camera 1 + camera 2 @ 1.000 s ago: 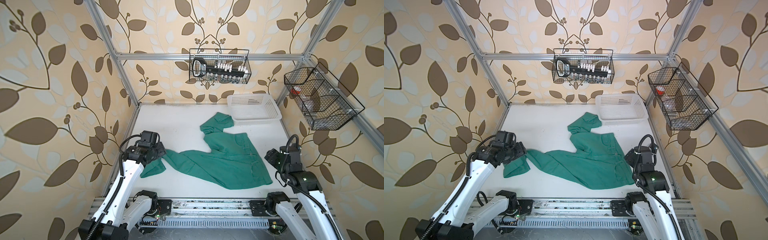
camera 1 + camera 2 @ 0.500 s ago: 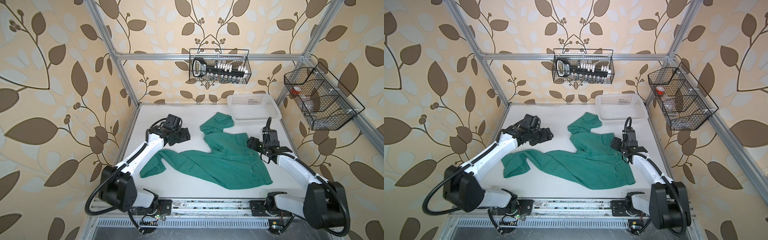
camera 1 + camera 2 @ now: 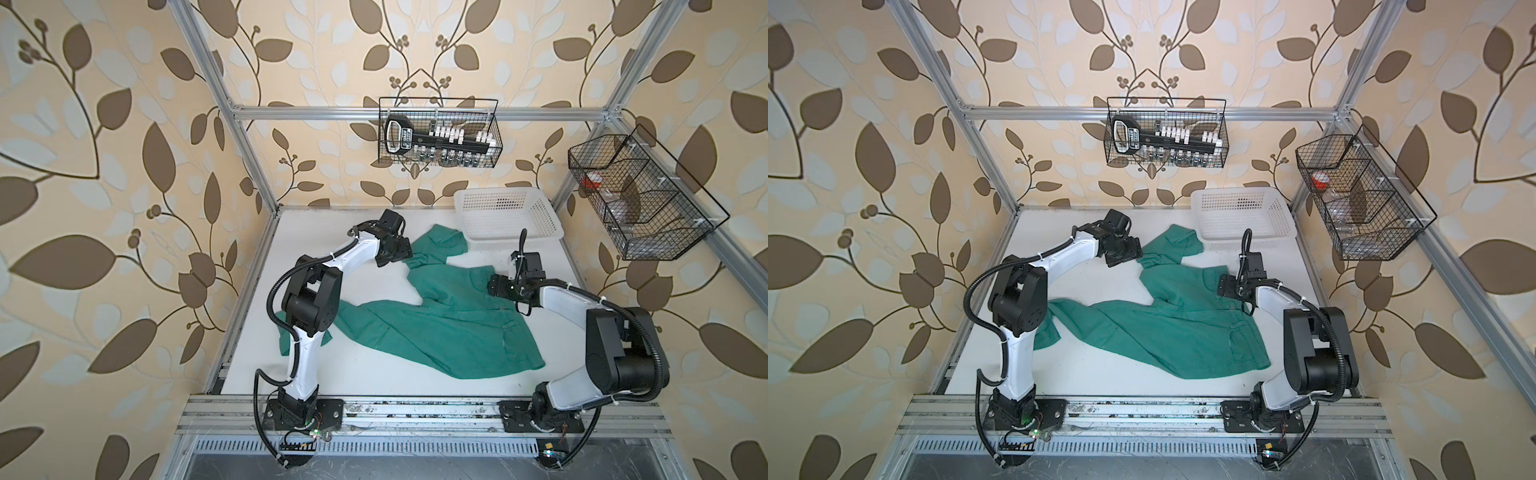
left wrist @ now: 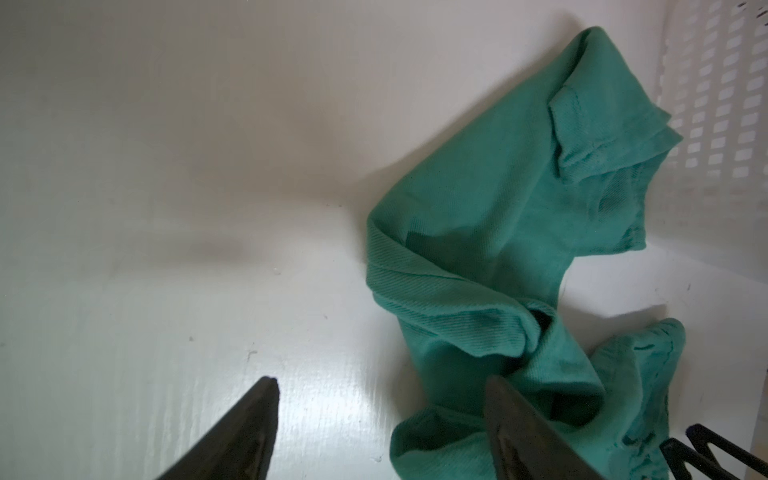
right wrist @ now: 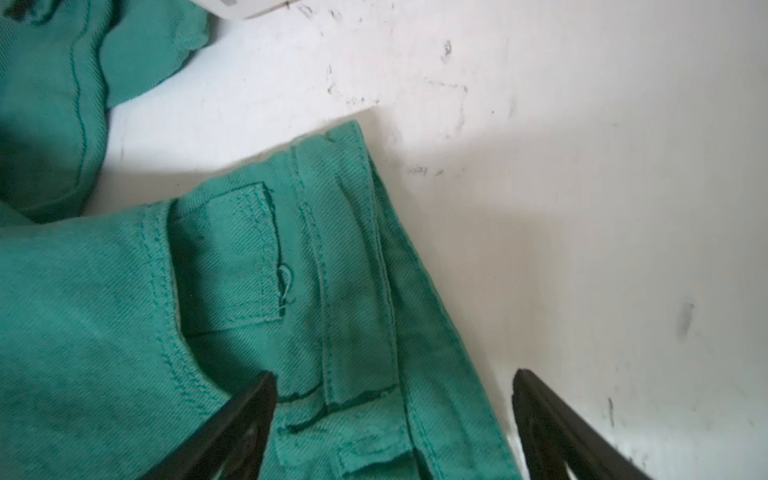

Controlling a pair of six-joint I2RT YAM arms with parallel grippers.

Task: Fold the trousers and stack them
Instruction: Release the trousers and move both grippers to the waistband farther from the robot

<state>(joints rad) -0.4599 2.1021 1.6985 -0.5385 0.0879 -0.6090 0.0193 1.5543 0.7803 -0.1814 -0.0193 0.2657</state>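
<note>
My left gripper is going to grab the crumpled far leg's table-side edge (image 3: 410, 261) of the trousers (image 3: 449, 328) next. It will pull that leg next to the other one for folding.
The teal-green trousers (image 3: 449, 328) (image 3: 1175, 328) lie unfolded on the white table, one leg crumpled toward the far side and the other running to the near left. My left gripper (image 3: 407, 254) (image 3: 1136, 254) is open at the crumpled far leg. In the left wrist view it (image 4: 380, 386) has one finger over cloth (image 4: 478, 216) and one over bare table. My right gripper (image 3: 492, 286) (image 3: 1223, 286) is open low over the waistband corner. In the right wrist view it (image 5: 395, 382) straddles the waistband edge (image 5: 340, 257) and clamps nothing.
A white perforated basket (image 3: 505, 216) (image 3: 1241, 216) (image 4: 723, 104) stands at the far right, touching the crumpled leg. Wire baskets hang on the back wall (image 3: 438, 133) and the right wall (image 3: 636, 199). An aluminium rail (image 3: 415, 415) runs along the front edge.
Both arms have stretched out from the near edge. The left gripper went from the near-left leg end to the far leg. The right gripper went to the waistband.
</note>
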